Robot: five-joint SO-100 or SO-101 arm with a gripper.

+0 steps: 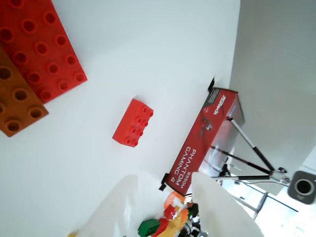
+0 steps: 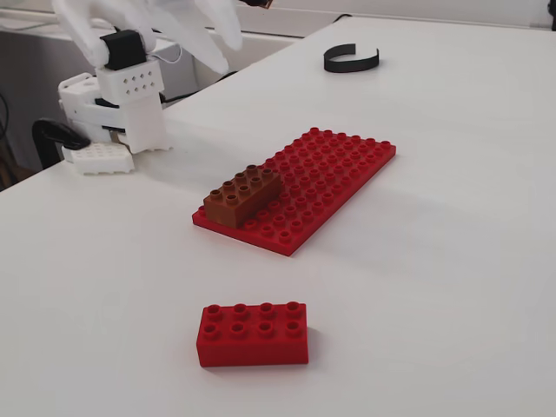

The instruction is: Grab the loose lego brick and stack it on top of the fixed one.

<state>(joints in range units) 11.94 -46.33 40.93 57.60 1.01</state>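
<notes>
My gripper grips the red brick's long sides next, to stack the loose red brick (image 1: pixel 133 122) on top of the fixed brown brick (image 1: pixel 15 98).
The loose red lego brick (image 1: pixel 133 122) lies alone on the white table, studs up; in the fixed view it sits near the front (image 2: pixel 254 333). The fixed brown brick (image 1: pixel 15 98) sits on one end of a flat red baseplate (image 1: pixel 44 44); both also show in the fixed view, the brown brick (image 2: pixel 243 195) at the plate's (image 2: pixel 339 165) near-left end. My gripper (image 1: pixel 163 176) is open and empty, well above the table, with the red brick ahead of its white fingertips (image 1: pixel 129 178). In the fixed view my white arm (image 2: pixel 130 82) stands at the top left, its raised end blurred.
A red "Phantom Gaming" box (image 1: pixel 197 143) stands at the table's edge, with a tripod (image 1: pixel 247 158) and a small camera (image 1: pixel 302 186) beyond it. Coloured toys (image 1: pixel 170 219) lie below the fingers. A black curved strip (image 2: pixel 352 59) lies at the far side.
</notes>
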